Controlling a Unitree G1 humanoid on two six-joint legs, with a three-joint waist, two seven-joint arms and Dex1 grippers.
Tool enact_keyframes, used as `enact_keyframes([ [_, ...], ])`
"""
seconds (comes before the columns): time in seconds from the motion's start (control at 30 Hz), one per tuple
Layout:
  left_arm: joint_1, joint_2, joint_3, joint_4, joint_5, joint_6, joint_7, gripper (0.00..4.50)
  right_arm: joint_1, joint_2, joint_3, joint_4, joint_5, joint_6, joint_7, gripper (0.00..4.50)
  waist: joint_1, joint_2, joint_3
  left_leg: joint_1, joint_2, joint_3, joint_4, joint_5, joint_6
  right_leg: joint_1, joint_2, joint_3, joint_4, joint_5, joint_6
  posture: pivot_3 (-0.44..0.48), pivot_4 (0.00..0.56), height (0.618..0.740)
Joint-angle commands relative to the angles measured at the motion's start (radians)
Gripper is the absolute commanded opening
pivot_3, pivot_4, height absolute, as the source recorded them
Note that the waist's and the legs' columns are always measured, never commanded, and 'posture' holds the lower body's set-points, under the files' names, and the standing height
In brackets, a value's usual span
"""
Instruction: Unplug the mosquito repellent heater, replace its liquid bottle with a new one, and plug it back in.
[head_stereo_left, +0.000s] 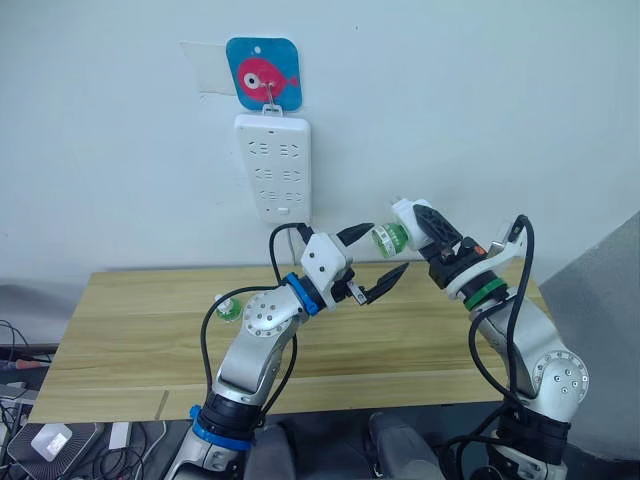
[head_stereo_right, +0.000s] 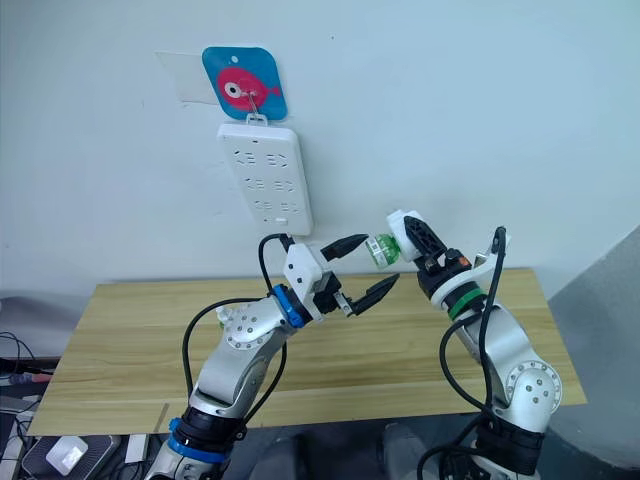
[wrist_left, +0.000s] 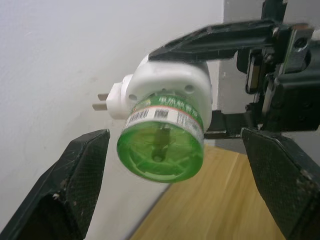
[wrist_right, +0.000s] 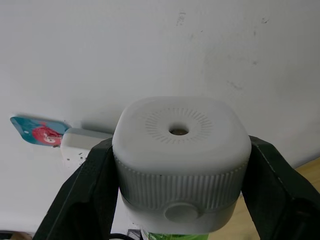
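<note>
Next, my left gripper grabs the green liquid bottle by its base end (head_stereo_left: 382, 240) to draw the bottle out of the white heater (head_stereo_left: 408, 214).
My right gripper (head_stereo_left: 428, 230) is shut on the white mosquito repellent heater (wrist_right: 182, 160) and holds it in the air in front of the wall. A green liquid bottle (wrist_left: 161, 145) is screwed into the heater, its base facing my left gripper (head_stereo_left: 385, 250). The heater's two prongs (wrist_left: 102, 101) are bare, unplugged from the white power strip (head_stereo_left: 272, 165) hanging on the wall. My left gripper is open, with one finger (wrist_left: 75, 190) on each side of the bottle and neither touching it. A second green bottle (head_stereo_left: 228, 308) lies on the wooden table behind my left arm.
The power strip hangs from a blue hook plate with a pink fish (head_stereo_left: 263, 75). The wooden table (head_stereo_left: 130, 340) stands against the white wall. Cables and small boxes (head_stereo_left: 50, 438) lie on the floor at the left.
</note>
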Motion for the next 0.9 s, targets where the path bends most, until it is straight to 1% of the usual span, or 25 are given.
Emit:
enact_keyframes([
  [0.03, -0.045, -0.018, -0.003, 0.013, 0.010, -0.045, 0.014, 4.46, 0.005, -0.033, 0.045, -0.054, 0.060, -0.047, 0.008, 3.00, 0.001, 0.000, 0.000, 0.000, 0.000, 0.000, 0.000, 0.000, 0.000, 0.000, 0.000, 0.000, 0.000, 0.000, 0.000, -0.144, 0.191, 0.740],
  [0.23, -0.079, -0.030, -0.005, 0.044, 0.010, -0.070, 0.015, 4.46, 0.022, -0.083, 0.095, -0.060, 0.077, -0.104, 0.006, 3.00, 0.004, 0.000, 0.000, 0.000, 0.000, 0.000, 0.000, 0.000, 0.000, 0.000, 0.000, 0.000, 0.000, 0.000, 0.000, -0.152, 0.190, 0.740],
  [0.33, -0.086, -0.031, -0.008, 0.052, 0.009, -0.079, 0.011, 3.96, 0.031, -0.102, 0.115, -0.066, 0.077, -0.128, 0.005, 3.00, 0.004, 0.000, 0.000, 0.000, 0.000, 0.000, 0.000, 0.000, 0.000, 0.000, 0.000, 0.000, 0.000, 0.000, 0.000, -0.156, 0.189, 0.740],
  [0.5, -0.090, -0.032, -0.009, 0.058, 0.006, -0.080, 0.006, 2.49, 0.040, -0.126, 0.137, -0.071, 0.080, -0.164, 0.004, 3.00, 0.003, 0.000, 0.000, 0.000, 0.000, 0.000, 0.000, 0.000, 0.000, 0.000, 0.000, 0.000, 0.000, 0.000, 0.000, -0.159, 0.190, 0.740],
  [0.53, -0.089, -0.031, -0.008, 0.058, 0.005, -0.079, 0.005, 2.31, 0.042, -0.131, 0.142, -0.074, 0.082, -0.168, 0.004, 3.00, 0.003, 0.000, 0.000, 0.000, 0.000, 0.000, 0.000, 0.000, 0.000, 0.000, 0.000, 0.000, 0.000, 0.000, 0.000, -0.159, 0.190, 0.740],
  [0.9, -0.070, -0.022, -0.003, 0.036, 0.010, -0.062, 0.019, 2.31, 0.047, -0.161, 0.184, -0.079, 0.099, -0.206, 0.009, 3.00, 0.004, 0.000, 0.000, 0.000, 0.000, 0.000, 0.000, 0.000, 0.000, 0.000, 0.000, 0.000, 0.000, 0.000, 0.000, -0.147, 0.192, 0.740],
])
